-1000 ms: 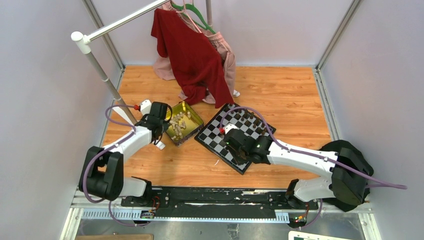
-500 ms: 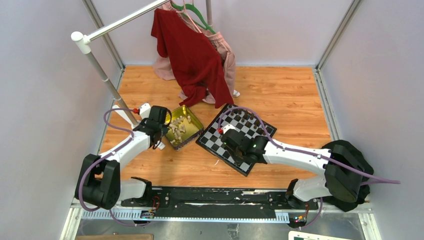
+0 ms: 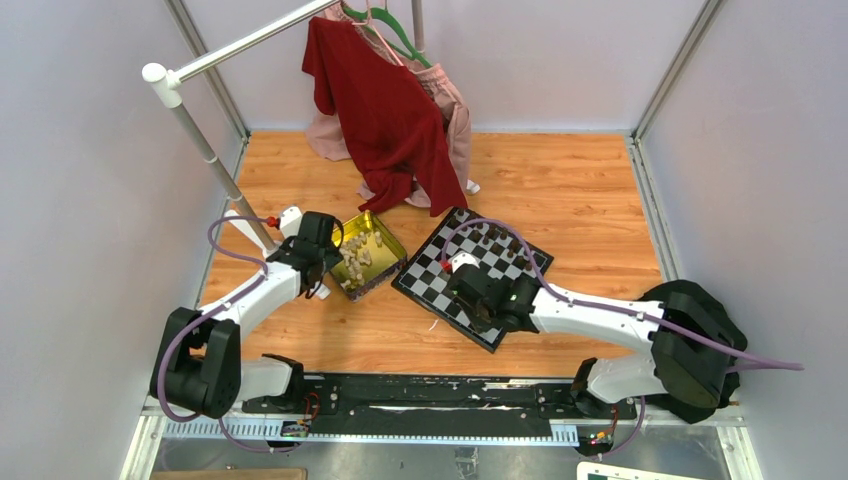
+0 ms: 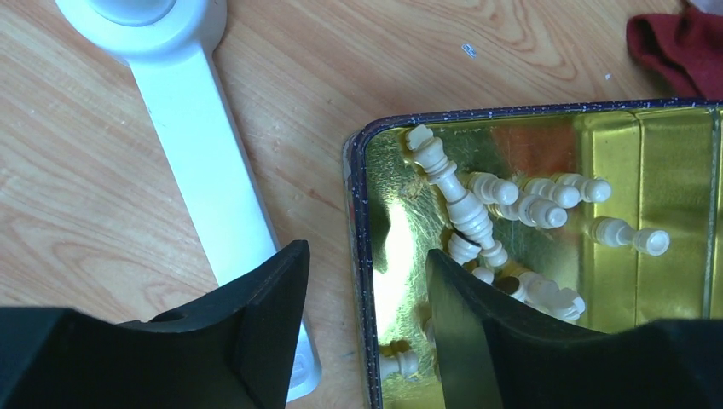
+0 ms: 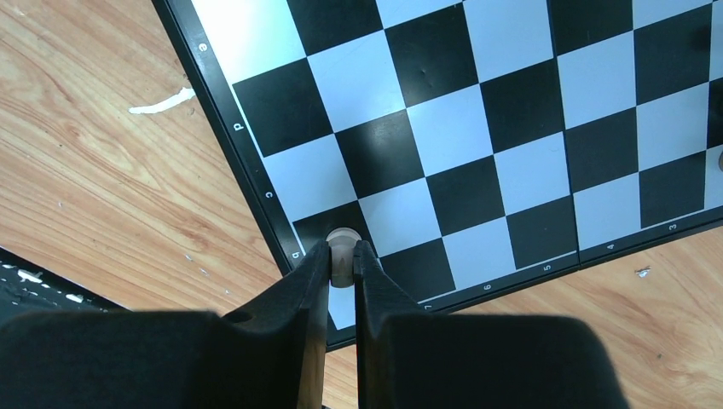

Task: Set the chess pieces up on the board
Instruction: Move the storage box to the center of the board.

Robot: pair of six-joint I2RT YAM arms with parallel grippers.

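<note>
The light chess piece's round base (image 5: 344, 234) sits down inside the black square (image 5: 316, 228), so it is time for my right gripper to release the light chess piece.
The black-and-white board (image 3: 430, 281) lies tilted at the table's centre, with small dark chess pieces (image 3: 492, 238) along its far edge. My right gripper (image 5: 341, 260) is shut on a light chess piece (image 5: 342, 241), upright over a black square by the board's (image 5: 452, 128) near border; in the top view that gripper (image 3: 470, 300) is over the near corner. Several cream pieces (image 4: 465, 204) lie heaped in a gold tin (image 4: 665, 170). My left gripper (image 4: 362, 260) is open and holds nothing. Its jaws straddle the tin's left wall, one outside and one inside.
A white rack foot (image 4: 196, 128) lies just left of the tin (image 3: 386, 263). The rack's white pole (image 3: 205, 145) rises at the left, with red (image 3: 385, 110) and pink clothes (image 3: 458, 125) hanging down to the table behind the tin and the board.
My left gripper's jaws have opened around the tin's wall, and the tin has shifted slightly nearer. The right gripper stays shut on its piece and has moved a little.
</note>
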